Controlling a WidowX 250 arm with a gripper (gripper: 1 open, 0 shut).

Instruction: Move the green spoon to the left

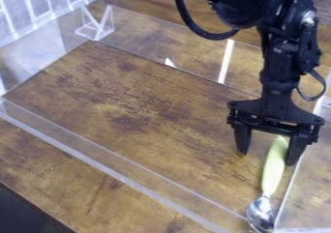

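Note:
My gripper closes now, since above the wooden table my fingertips reach down on both sides of the green spoon's yellow-green handle (274, 160). Closing now would catch the spoon.
The green spoon (272, 169) lies on the wooden table at the lower right, its pale yellow-green handle running up and down the picture and its shiny silver bowl (262, 213) at the bottom end. My black gripper (274, 150) points straight down over the upper part of the handle. It is open, with one finger on each side of the handle. I cannot tell whether the fingertips touch the spoon or the table.
A low clear plastic wall (91, 155) borders the wooden table (130, 92) along the front, the back and the right. A small clear plastic stand (96, 24) sits at the far left corner. White slats show at the top left.

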